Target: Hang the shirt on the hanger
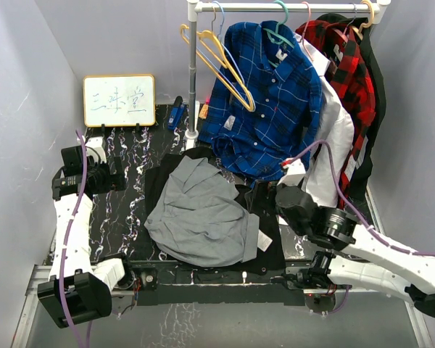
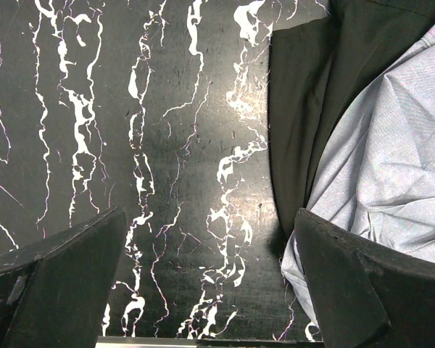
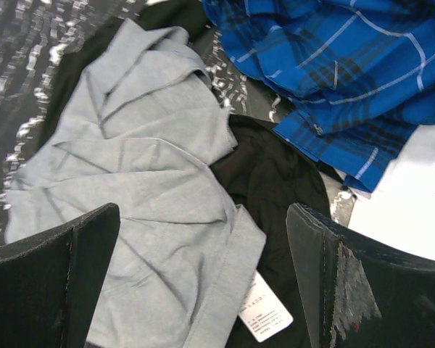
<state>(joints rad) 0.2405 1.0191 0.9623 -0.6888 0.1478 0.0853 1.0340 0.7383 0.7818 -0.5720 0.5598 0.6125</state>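
My right gripper picks up the grey shirt by its edge [image 1: 254,240] [image 3: 236,274] beside the white label next, to spread the rest for the hanger.
The grey shirt [image 1: 199,214] lies crumpled on a black cloth [image 1: 264,217] in the middle of the marble table. It also shows in the right wrist view [image 3: 138,188] and at the right edge of the left wrist view [image 2: 391,167]. The thin light-blue hanger [image 1: 222,29] hangs on the rail beside the yellow hangers [image 1: 217,61]. My left gripper [image 1: 119,177] [image 2: 210,217] is open and empty above bare table, left of the shirt. My right gripper [image 1: 283,199] [image 3: 203,210] is open and empty above the shirt's right edge.
A blue plaid shirt [image 1: 268,101] on a teal hanger, a red plaid shirt [image 1: 344,65] and a white garment [image 1: 337,138] hang from the rack at the back right. The rack pole [image 1: 193,72] stands behind the shirt. A whiteboard [image 1: 119,100] stands back left. A white label [image 3: 268,317] lies on the black cloth.
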